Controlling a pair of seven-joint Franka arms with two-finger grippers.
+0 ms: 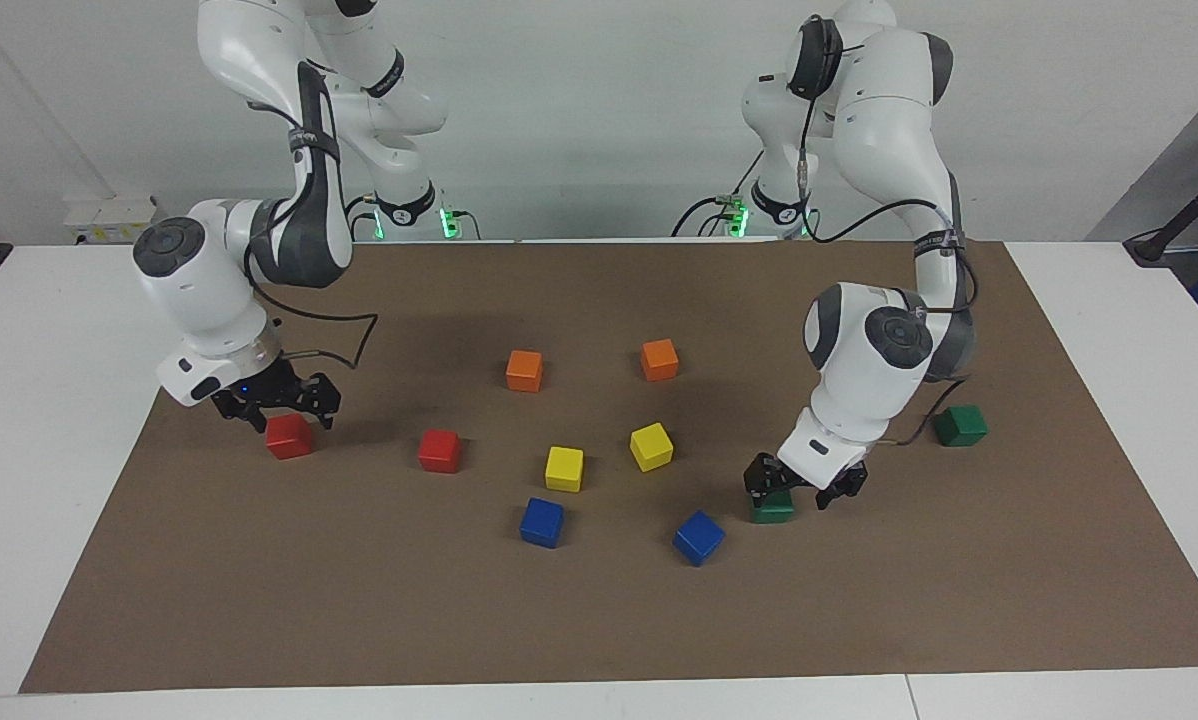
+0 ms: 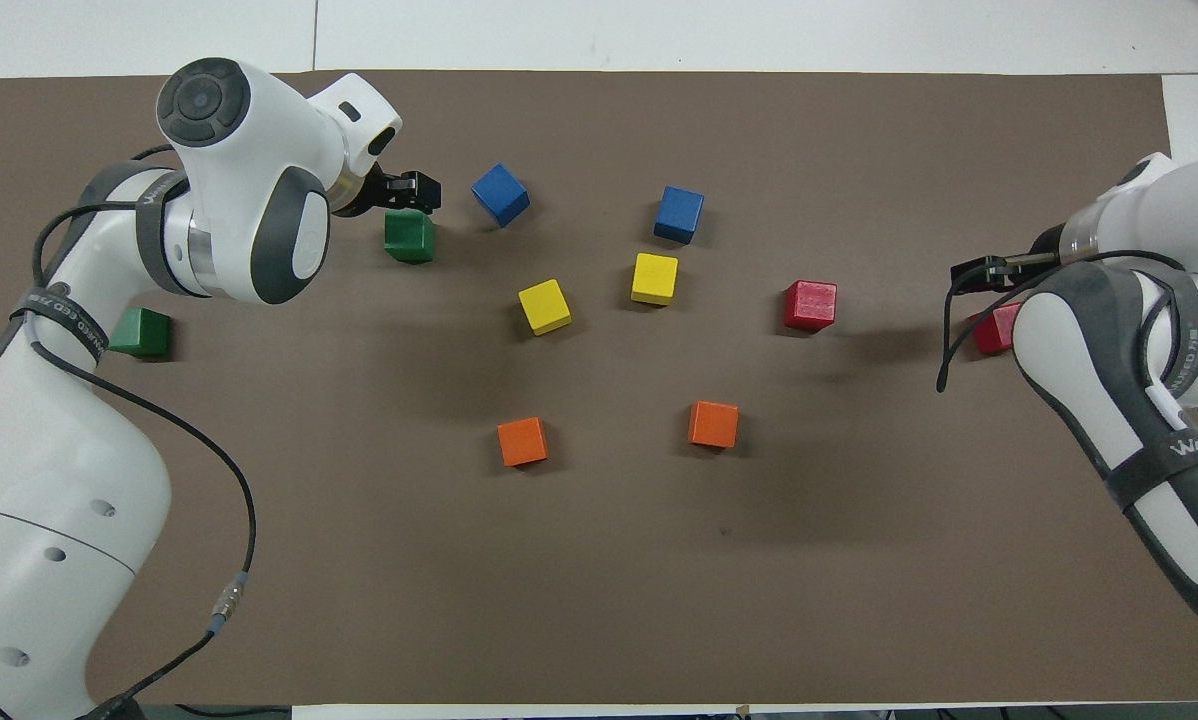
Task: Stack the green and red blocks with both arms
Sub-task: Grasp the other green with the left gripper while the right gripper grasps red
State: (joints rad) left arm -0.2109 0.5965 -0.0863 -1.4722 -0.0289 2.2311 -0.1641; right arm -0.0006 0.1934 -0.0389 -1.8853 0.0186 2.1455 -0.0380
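Note:
The green block's top point(image 2: 409, 230) shows below my left gripper's fingers, above the block's far edge, so it is too early to close. My left gripper lowers its fingers next, then closes on the block.
Two red blocks lie toward the right arm's end of the mat: one point(image 1: 289, 436) point(image 2: 996, 327) directly under my right gripper point(image 1: 284, 405) point(image 2: 974, 272), the other point(image 1: 439, 450) point(image 2: 810, 305) beside it toward the middle. The right gripper is open, raised just clear of that block and holding nothing. Toward the left arm's end, my left gripper point(image 1: 794, 488) point(image 2: 414, 190) hangs open low over one green block point(image 1: 772, 508) point(image 2: 409, 237), covering its top edge. I cannot tell if it touches. The second green block point(image 1: 961, 425) point(image 2: 141, 332) sits nearer the robots.
Two orange cubes point(image 1: 524, 370) point(image 1: 659, 359), two yellow cubes point(image 1: 564, 468) point(image 1: 651, 446) and two blue cubes point(image 1: 542, 522) point(image 1: 698, 537) sit in the middle of the brown mat point(image 1: 599, 620). One blue cube lies close beside the green block under the left gripper.

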